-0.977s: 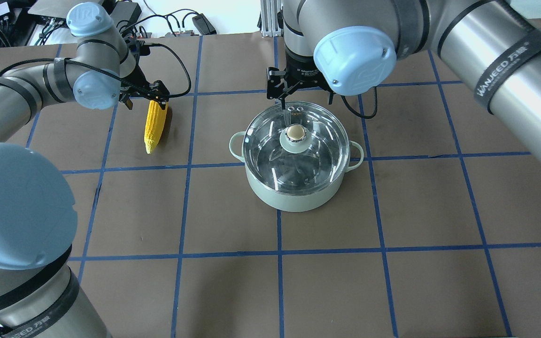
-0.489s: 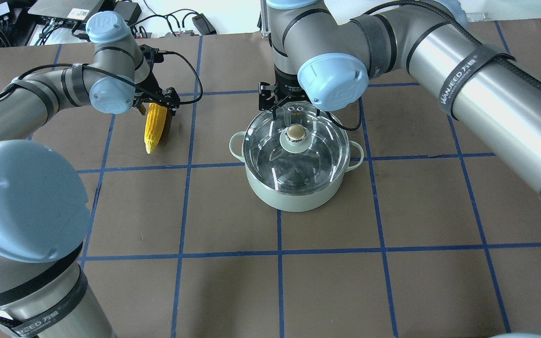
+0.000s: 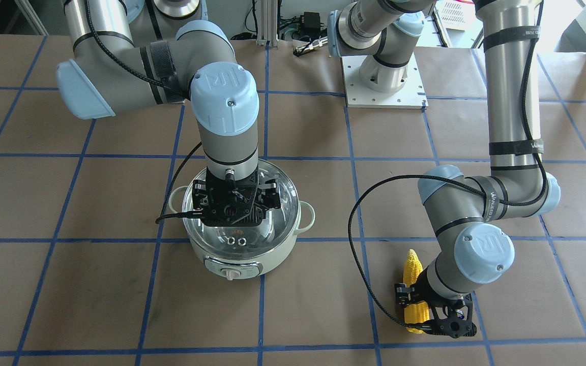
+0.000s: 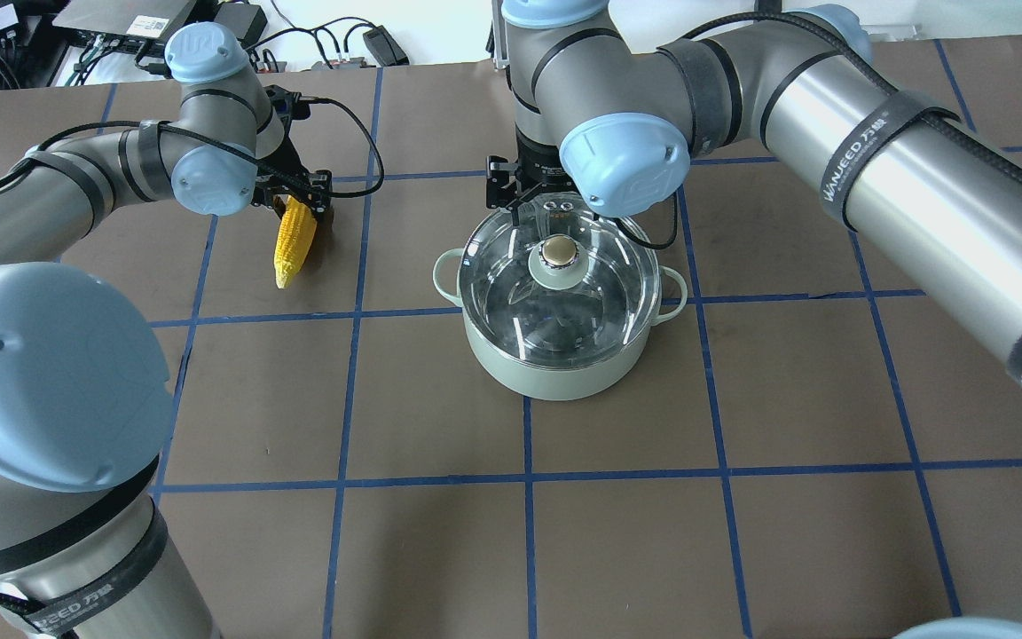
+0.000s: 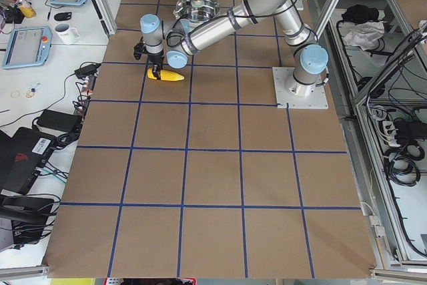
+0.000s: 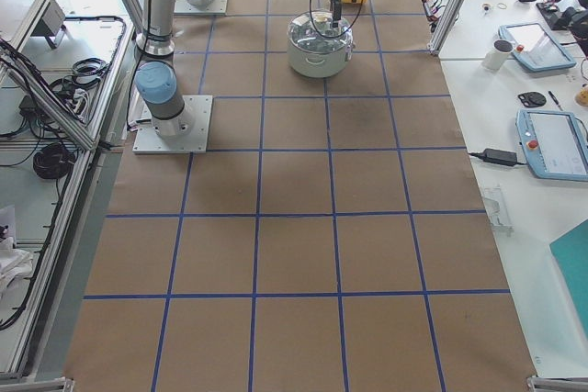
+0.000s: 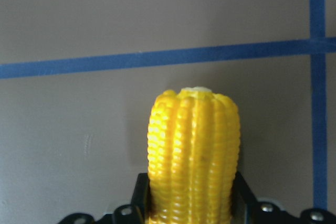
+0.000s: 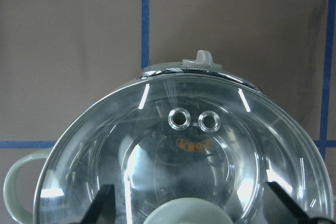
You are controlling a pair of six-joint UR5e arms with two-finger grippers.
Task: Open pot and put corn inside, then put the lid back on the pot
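Note:
My right gripper needs to open the pot (image 8: 21, 187) for the corn next, so it should grab the glass lid by its centre knob (image 8: 187, 214).
The pale green pot (image 4: 555, 368) stands mid-table with the glass lid (image 4: 595, 293) on it, the beige knob (image 4: 561, 252) at the lid's centre. My right gripper (image 4: 557, 211) hangs open just above the lid. In the right wrist view its fingers (image 8: 105, 205) stand either side of the lid's green centre disc (image 8: 189, 217) without touching the knob. The yellow corn (image 4: 292, 244) lies on the table left of the pot. My left gripper (image 4: 300, 206) is shut on the corn's thick end. In the left wrist view the corn (image 7: 193, 150) sits tight between the fingers (image 7: 140, 198).
The pot's control panel and white knob (image 3: 230, 274) face away from the robot. Two loop handles (image 4: 447, 275) stick out left and right. Cables and electronics (image 4: 121, 18) lie along the far edge. The brown table carries a blue tape grid (image 4: 529, 470).
My left gripper has come down around the corn's thick end and closed on it. My right arm has swung left and brought its gripper closer over the lid. Corn and pot have stayed put.

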